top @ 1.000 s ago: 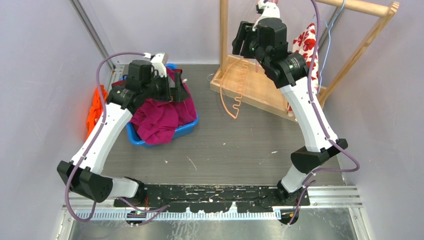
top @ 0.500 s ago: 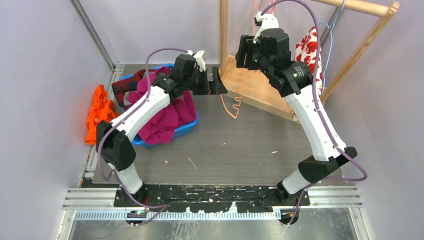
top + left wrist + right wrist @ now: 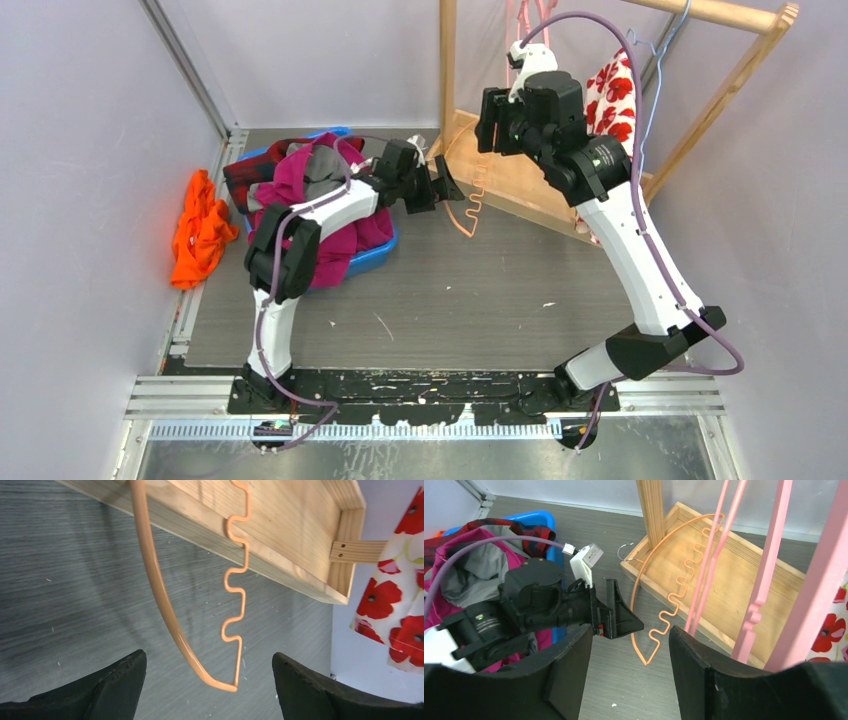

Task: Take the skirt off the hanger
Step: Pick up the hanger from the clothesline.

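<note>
I should lower my left gripper about 4 cm and move it outward about 4 cm before I close on the orange hanger's bar, because the fingers are short of it and would miss it now.
The skirt (image 3: 612,95), white with red poppies, hangs on a thin blue hanger (image 3: 655,60) from the wooden rack's rail at the back right. It also shows at the right edge of the left wrist view (image 3: 395,605) and of the right wrist view (image 3: 829,630). An empty orange hanger (image 3: 463,205) leans off the rack's base onto the table. My left gripper (image 3: 440,185) is open and empty, its jaws still short of the orange hanger's lower corner (image 3: 220,682) without touching it. My right gripper (image 3: 492,118) is open and empty, high beside a pink hanger (image 3: 769,570), left of the skirt.
A blue bin (image 3: 375,255) heaped with magenta, grey and plaid clothes stands at the back left. An orange cloth (image 3: 200,225) lies by the left wall. The rack's wooden base tray (image 3: 520,180) and upright post (image 3: 447,60) stand at the back centre.
My left arm has swung from over the bin to the right and lower, towards the orange hanger. My right gripper has shifted slightly.
</note>
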